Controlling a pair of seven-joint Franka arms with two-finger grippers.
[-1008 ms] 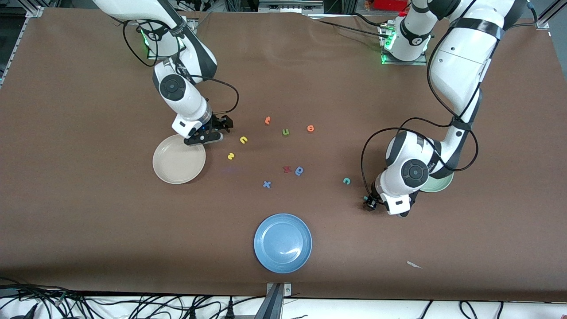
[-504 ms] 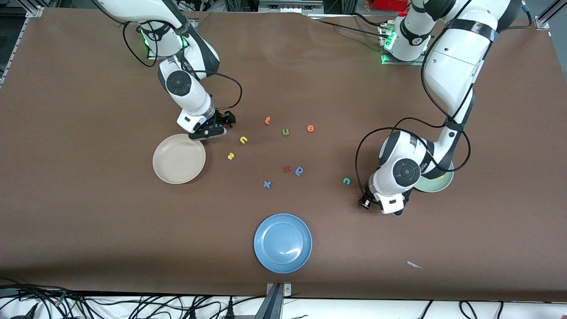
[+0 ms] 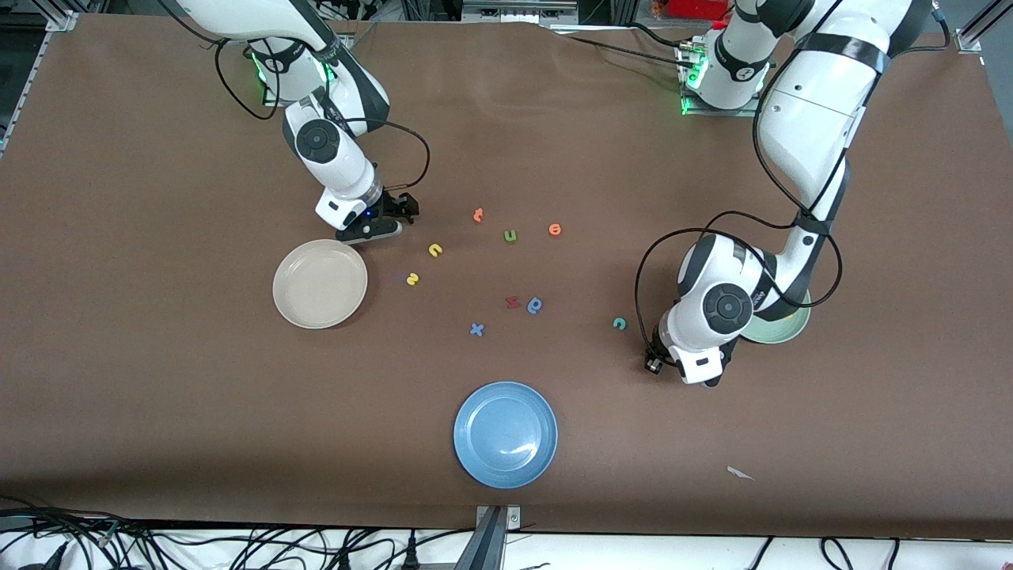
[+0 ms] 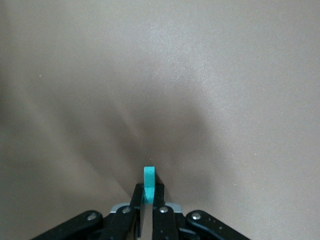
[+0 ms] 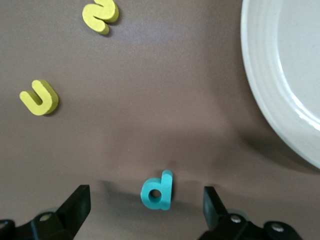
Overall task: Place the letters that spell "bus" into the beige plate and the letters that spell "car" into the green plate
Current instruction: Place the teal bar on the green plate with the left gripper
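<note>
My right gripper should close on the teal b (image 5: 164, 192), because the b lies between my low fingers in the right wrist view.
My left gripper (image 3: 711, 381) is down at the table beside the green plate (image 3: 794, 325), which the arm mostly hides. In the left wrist view it (image 4: 149, 194) is shut on a thin teal letter r (image 4: 149, 181) that stands on edge between the fingers. My right gripper (image 3: 370, 232) hangs open beside the beige plate (image 3: 320, 283). The teal d (image 5: 158, 190) lies flat between its wide-apart fingers (image 5: 77, 200). The yellow u (image 3: 434, 250) and yellow s (image 3: 412, 279) lie close by. The teal c (image 3: 619, 323) lies near the left arm.
Mid-table lie an orange letter (image 3: 478, 214), a green u (image 3: 510, 235), an orange o (image 3: 555, 229), a red letter (image 3: 513, 302), a blue round letter (image 3: 536, 305) and a blue x (image 3: 476, 329). A blue plate (image 3: 505, 434) sits near the front edge.
My left gripper has shut on the thin teal letter and shifted slightly toward mid-table. My right gripper has moved off the beige plate's rim to over the teal d, still open.
</note>
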